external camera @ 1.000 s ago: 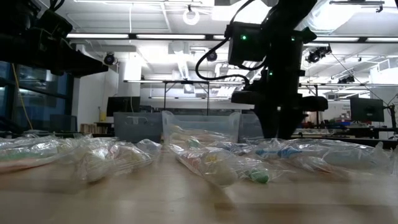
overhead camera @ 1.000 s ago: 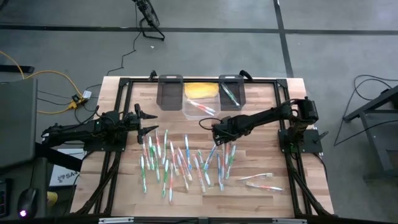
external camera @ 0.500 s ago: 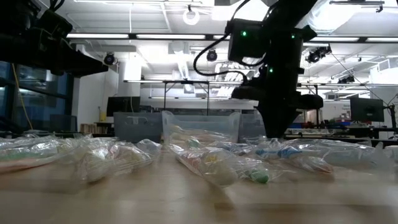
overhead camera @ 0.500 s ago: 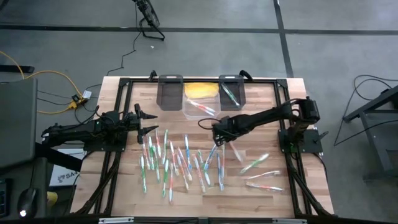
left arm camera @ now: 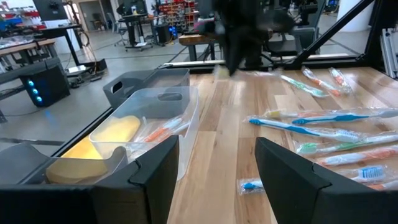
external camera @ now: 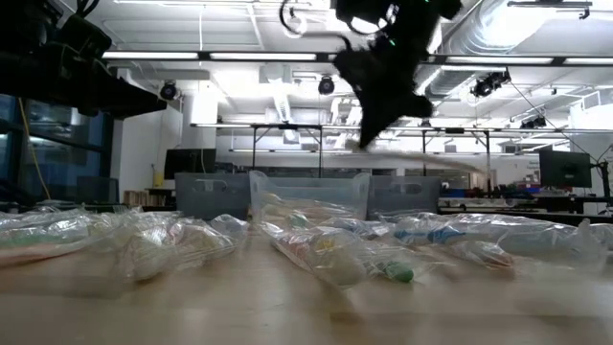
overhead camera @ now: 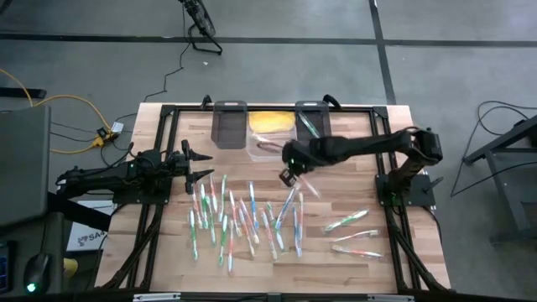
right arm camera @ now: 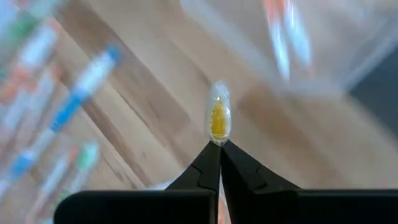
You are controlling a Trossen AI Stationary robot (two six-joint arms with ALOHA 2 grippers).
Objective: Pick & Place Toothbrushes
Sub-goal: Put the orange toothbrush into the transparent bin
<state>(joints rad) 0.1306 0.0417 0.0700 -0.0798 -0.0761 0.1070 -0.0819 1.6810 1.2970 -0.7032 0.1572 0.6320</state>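
I need to move the toothbrush toward the clear bin before opening my right gripper, because the toothbrush's tip [right arm camera: 219, 117] hangs over the tabletop outside the bin.
Several wrapped toothbrushes [overhead camera: 243, 214] with green, blue, pink and white handles lie flat on the wooden table, also seen in the low view [external camera: 316, 249] and the left wrist view [left arm camera: 323, 121]. My right gripper [overhead camera: 287, 174] hangs over the table's middle, just near of the bins, shut on one wrapped toothbrush [overhead camera: 307, 186]. In the low view this gripper [external camera: 375, 120] is high above the pile. My left gripper [overhead camera: 198, 166] waits open at the pile's left side, touching nothing; its fingers [left arm camera: 155, 165] stand wide apart. My right gripper [right arm camera: 219, 144] pinches the wrapped toothbrush by one end of its clear wrapper [right arm camera: 217, 121], which shows an orange piece inside. Only the fingertips [right arm camera: 208, 163] meet it. The toothbrush [external camera: 431, 161] is lifted clear of the table and trails out sideways from the fingers.
Three bins stand at the far edge: a dark left bin [overhead camera: 229, 124], a clear middle bin [overhead camera: 267, 144] holding a yellow thing and toothbrushes, and a dark right bin [overhead camera: 310, 126] holding toothbrushes. Two or three toothbrushes [overhead camera: 352, 235] lie apart near the right edge.
My right gripper has risen from the pile and moved toward the far edge and the bins, carrying one wrapped toothbrush up clear of the table. A green-handled toothbrush was knocked out of the pile and now lies farther toward the right edge.
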